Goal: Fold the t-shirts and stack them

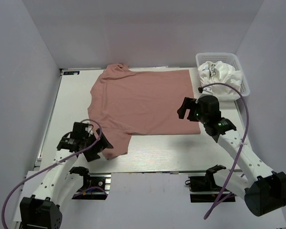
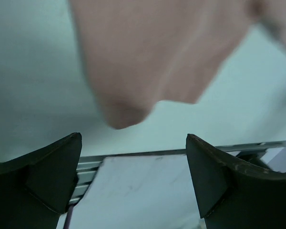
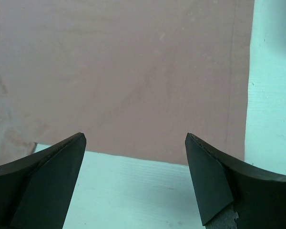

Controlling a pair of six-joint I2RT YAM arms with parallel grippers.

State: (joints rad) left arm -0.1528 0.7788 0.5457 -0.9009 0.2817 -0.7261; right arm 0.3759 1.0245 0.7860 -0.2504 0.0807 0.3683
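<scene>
My left gripper should next grab the dusty pink t-shirt (image 1: 143,98) by its near sleeve's near corner to fold its near side over.
A dusty pink t-shirt (image 1: 143,98) lies spread flat on the white table (image 1: 71,105), neck towards the left back. Its near left sleeve (image 1: 115,145) lies by my left gripper (image 1: 101,145), which is open and empty. In the left wrist view the sleeve (image 2: 157,57) sits blurred just beyond the open gripper (image 2: 133,143), apart from the fingers. My right gripper (image 1: 182,110) hovers over the shirt's near right part, open and empty. In the right wrist view the gripper's tips reach just past the shirt's near edge (image 3: 133,71). White t-shirts with dark lettering (image 1: 219,74) are bunched in the basket.
A white mesh basket (image 1: 220,54) stands at the back right corner. A metal rail (image 2: 181,151) marks the table's near edge in the left wrist view. White walls enclose the table on the left, back and right.
</scene>
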